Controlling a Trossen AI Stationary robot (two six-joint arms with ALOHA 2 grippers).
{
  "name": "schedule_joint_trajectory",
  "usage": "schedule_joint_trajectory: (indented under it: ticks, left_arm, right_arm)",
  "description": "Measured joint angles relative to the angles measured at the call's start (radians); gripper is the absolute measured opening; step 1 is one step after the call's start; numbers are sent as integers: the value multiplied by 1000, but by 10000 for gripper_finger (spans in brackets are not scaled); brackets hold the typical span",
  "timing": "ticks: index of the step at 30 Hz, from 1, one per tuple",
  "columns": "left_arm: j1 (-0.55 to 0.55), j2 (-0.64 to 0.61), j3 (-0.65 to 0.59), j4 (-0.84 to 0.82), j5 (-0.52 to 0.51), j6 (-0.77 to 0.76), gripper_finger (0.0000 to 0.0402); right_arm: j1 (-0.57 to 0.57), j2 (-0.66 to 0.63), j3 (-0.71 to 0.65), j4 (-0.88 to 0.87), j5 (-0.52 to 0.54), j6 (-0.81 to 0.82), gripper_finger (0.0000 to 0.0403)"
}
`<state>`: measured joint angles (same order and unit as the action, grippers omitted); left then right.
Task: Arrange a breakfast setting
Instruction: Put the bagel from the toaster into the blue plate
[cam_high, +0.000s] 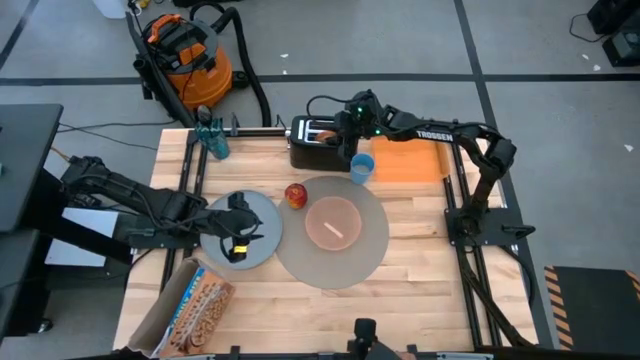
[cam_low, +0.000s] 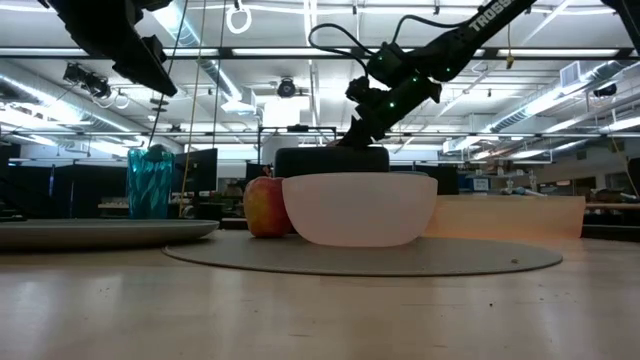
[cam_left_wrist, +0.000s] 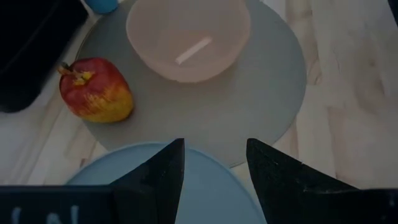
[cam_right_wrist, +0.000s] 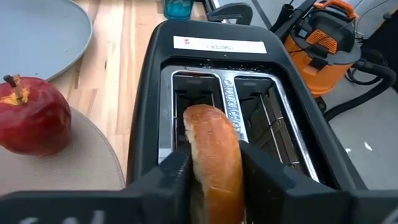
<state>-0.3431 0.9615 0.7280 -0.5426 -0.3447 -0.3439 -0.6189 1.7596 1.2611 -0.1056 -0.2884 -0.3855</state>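
The grey-blue plate should be set in place for the bagel (cam_right_wrist: 213, 152). My left gripper should press its fingertips on the plate (cam_right_wrist: 83, 39) and slide it next.
My right gripper (cam_high: 345, 125) is shut on the round bagel (cam_right_wrist: 213, 152) over the black toaster (cam_right_wrist: 249, 81) at the table's far middle. My left gripper (cam_left_wrist: 214, 165) is open and empty above the grey-blue plate (cam_high: 262, 245), left of the large grey mat (cam_high: 365, 255). The translucent pink bowl (cam_high: 333, 222) stands on the mat with a white strip on its bottom. The red apple (cam_high: 296, 195) rests at the mat's far left rim. The small blue cup (cam_high: 362, 168) stands by the toaster. My right gripper pinches the bagel's two flat faces (cam_right_wrist: 202, 168) between its two fingers, coming from above and pointing down at the toaster. The bagel stands on edge over the toaster's near slot (cam_right_wrist: 193, 93). Its lower part is hidden by the fingers, so whether it is clear of the slot cannot be told.
An orange tray (cam_high: 410, 160) lies right of the toaster. A teal glass (cam_high: 212, 140) stands at the far left. A printed snack box (cam_high: 195, 305) lies at the near left. Bare wood shows along the near edge and at the right.
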Motion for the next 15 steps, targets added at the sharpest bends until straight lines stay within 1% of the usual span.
schedule_joint_trajectory:
  ticks: [4, 7, 10, 15]
  left_arm:
    - [0, 0, 0, 8, 0, 10, 181]
    - [0, 0, 0, -12, 0, 7, 181]
    - [0, 0, 0, -39, 0, 7, 181]
    - [0, 0, 0, -81, 0, -14, 181]
  right_arm:
    - [0, -6, -1, 1, 1, 0, 75]
    - [3, -31, -2, 0, 5, -6, 49]
    - [12, -77, -2, 3, 12, -9, 46]
    - [50, -186, -2, 5, 67, -10, 47]
